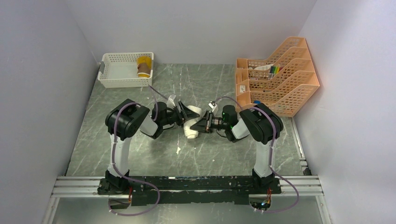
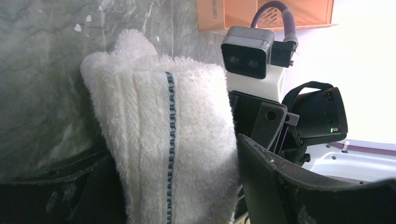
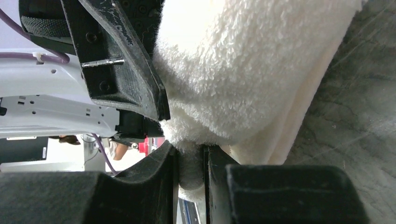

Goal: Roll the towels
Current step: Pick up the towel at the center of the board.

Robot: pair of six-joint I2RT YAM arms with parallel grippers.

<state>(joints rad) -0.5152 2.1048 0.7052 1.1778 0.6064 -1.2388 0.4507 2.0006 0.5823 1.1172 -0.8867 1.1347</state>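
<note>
The left gripper grabs the cream towel's roll (image 1: 191,118) across both sides next. This keeps the towel rolled to lay in the basket (image 1: 116,71).
The cream towel (image 1: 192,127) is held up, rolled into a thick cylinder, above the grey marbled table, between the two arms. My left gripper (image 1: 183,114) has its fingers on both sides of the roll (image 2: 168,116), pressing against it. My right gripper (image 1: 202,125) is shut on a fold at the end of the same towel (image 3: 243,70), pinched between its fingers (image 3: 189,151). The left gripper's finger (image 3: 121,60) shows against the roll in the right wrist view. The mustard-yellow and brown towel (image 1: 144,66) sits rolled in the white lattice basket (image 1: 116,71) at the back left.
An orange tiered file rack (image 1: 280,77) holding pens and small items stands at the back right, close behind the right arm. Grey walls close in on both sides. A small white scrap (image 1: 178,150) lies on the table in front of the towel.
</note>
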